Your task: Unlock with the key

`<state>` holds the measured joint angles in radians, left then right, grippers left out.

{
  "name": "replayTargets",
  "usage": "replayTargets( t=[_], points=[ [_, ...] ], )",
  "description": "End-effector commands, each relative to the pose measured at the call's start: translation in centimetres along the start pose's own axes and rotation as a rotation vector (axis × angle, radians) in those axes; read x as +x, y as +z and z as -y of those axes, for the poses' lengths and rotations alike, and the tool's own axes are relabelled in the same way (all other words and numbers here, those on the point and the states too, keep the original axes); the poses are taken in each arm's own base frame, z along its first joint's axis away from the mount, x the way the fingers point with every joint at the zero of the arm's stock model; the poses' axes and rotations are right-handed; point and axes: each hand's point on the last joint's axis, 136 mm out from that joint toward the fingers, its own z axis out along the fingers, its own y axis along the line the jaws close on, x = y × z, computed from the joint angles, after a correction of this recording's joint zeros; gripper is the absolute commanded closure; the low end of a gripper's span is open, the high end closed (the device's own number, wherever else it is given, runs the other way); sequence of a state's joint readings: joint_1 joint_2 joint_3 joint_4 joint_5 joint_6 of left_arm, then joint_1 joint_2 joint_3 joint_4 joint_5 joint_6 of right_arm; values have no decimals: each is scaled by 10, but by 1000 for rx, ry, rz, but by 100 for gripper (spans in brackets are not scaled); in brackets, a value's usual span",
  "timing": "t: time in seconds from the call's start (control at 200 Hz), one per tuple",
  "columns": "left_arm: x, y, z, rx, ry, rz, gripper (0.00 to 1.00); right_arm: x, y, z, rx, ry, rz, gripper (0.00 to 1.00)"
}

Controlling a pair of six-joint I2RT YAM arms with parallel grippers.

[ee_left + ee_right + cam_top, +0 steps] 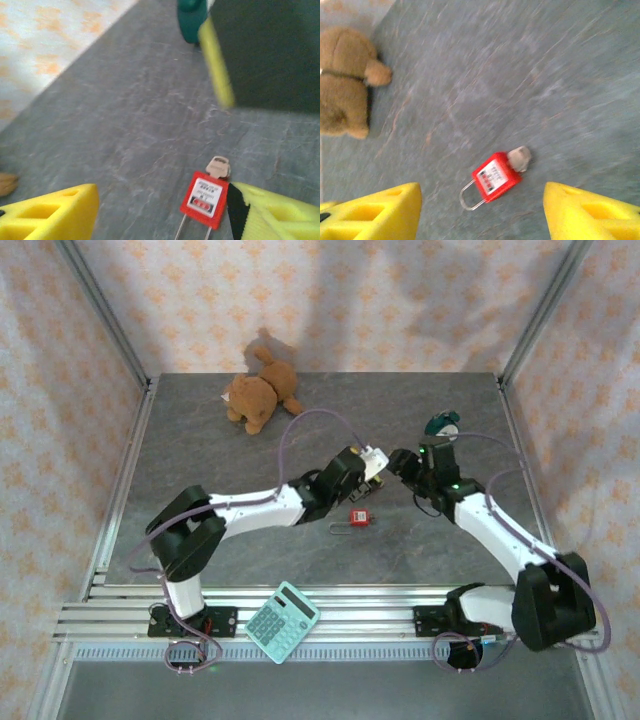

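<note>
My left gripper grips the red padlock's body (204,199) by its sides next, which leaves the silver key (219,166) to turn and unlock.
A red padlock (359,516) lies flat on the grey table, its silver shackle (340,530) pointing toward the near left. A silver key (519,158) sticks out of the end of the body opposite the shackle. My left gripper (375,462) hovers just behind the padlock, open; the padlock (204,199) and key (219,166) lie close to its right finger (280,215). My right gripper (405,462) hangs beside it, open, with the padlock (495,177) on the table between and beyond its yellow fingers (375,215). Neither gripper holds anything.
A brown teddy bear (262,392) lies at the back of the table. A green round object (441,425) sits at the back right. A teal calculator (282,621) rests on the front rail. The two gripper heads are close together above the padlock.
</note>
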<state>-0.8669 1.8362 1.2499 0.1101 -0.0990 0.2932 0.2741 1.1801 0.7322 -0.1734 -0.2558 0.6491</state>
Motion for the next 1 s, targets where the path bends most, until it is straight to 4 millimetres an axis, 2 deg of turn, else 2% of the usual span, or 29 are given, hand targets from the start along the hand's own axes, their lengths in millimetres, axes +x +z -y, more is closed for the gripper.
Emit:
replayTargets(
  t=[0.0,0.205,0.32,0.506,0.706,0.996],
  points=[
    [44,12,27,349,16,-249,29,4,-10,52,132,24,7,35],
    [75,29,43,585,48,-517,29,5,-18,67,123,45,15,32],
    [88,42,42,594,65,-576,30,5,-20,68,114,46,10,32],
    [88,48,47,632,52,-585,30,4,-20,66,102,36,9,31],
    [106,63,43,588,85,-640,30,3,-21,63,84,35,15,31],
    [114,79,40,562,116,-683,34,3,-22,60,68,28,20,31]
  ],
)
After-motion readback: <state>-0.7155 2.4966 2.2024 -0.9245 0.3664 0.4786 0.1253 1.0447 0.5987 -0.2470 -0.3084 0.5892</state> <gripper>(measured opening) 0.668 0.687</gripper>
